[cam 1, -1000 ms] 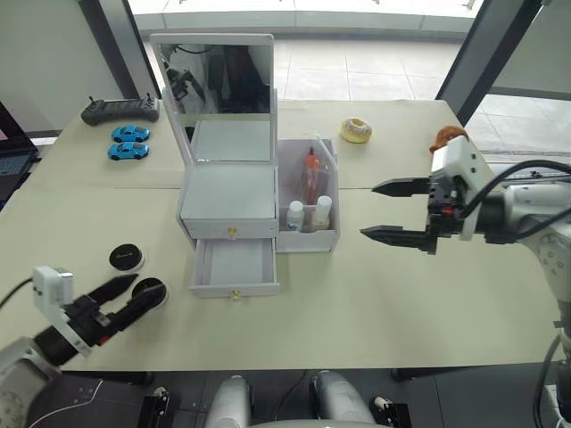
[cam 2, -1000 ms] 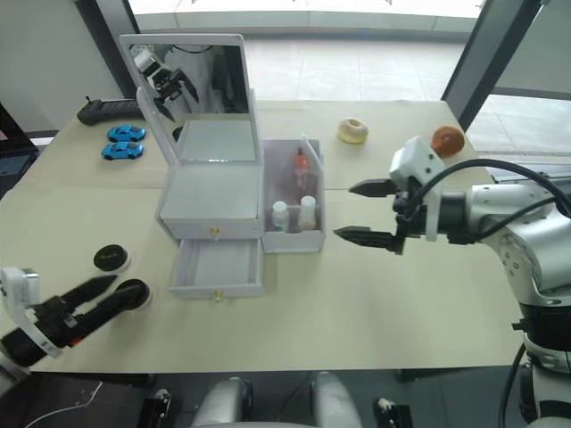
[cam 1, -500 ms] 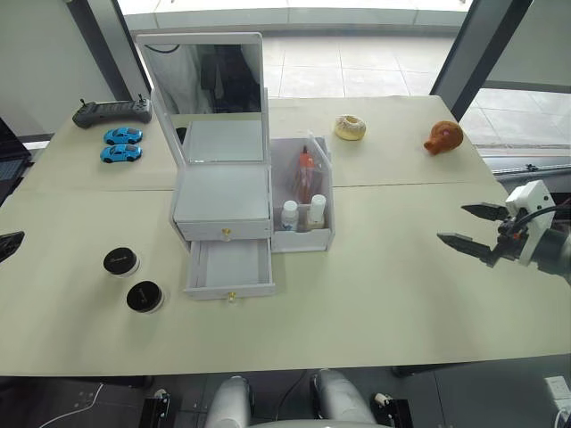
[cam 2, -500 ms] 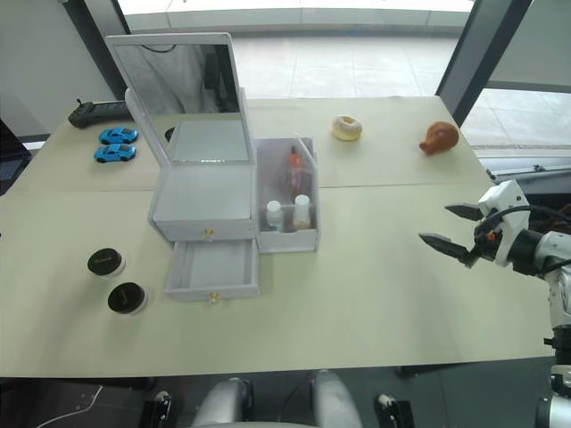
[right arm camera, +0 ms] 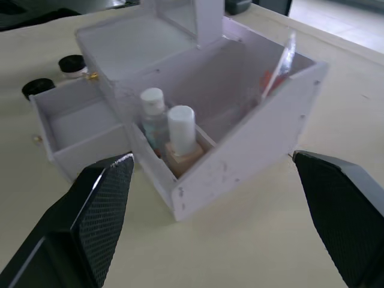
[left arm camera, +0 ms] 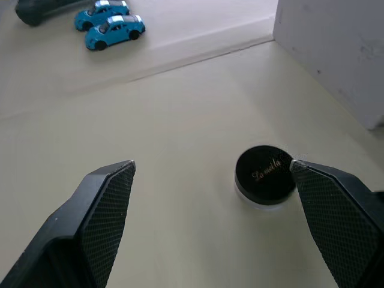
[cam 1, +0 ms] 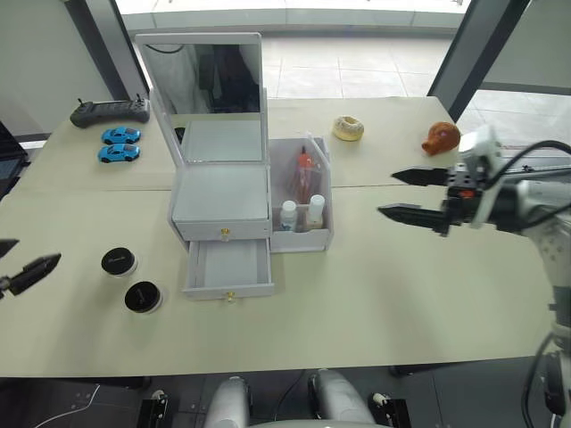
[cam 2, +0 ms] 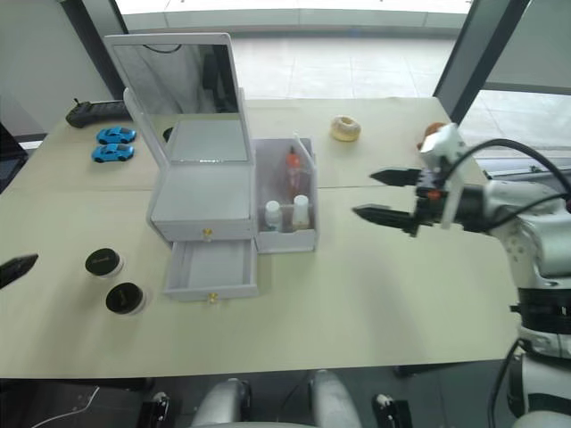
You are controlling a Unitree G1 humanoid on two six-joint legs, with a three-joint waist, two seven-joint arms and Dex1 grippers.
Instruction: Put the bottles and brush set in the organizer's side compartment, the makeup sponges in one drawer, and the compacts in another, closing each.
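Observation:
Next, my left gripper grabs the compact by the round side of its black lid to put it in the open lower drawer.
The white organizer stands mid-table with its mirror up. Its top drawer is shut, and the lower drawer is pulled out with nothing in it. In the side compartment stand two white-capped bottles, and the brush set leans behind them. Two black compacts lie on the table left of the drawers. My left gripper hovers open at the table's left edge, short of the nearer compact. My right gripper is open and points at the side compartment from the right. The makeup sponges are out of view.
Two blue toy cars and a dark controller sit at the back left. A donut and an orange-brown toy lie at the back right. Bare tabletop spreads in front and to the right of the organizer.
My right gripper has swung in from the table's right edge toward the side compartment. My left gripper, earlier beside the front compact, has pulled back and now reappears at the left edge.

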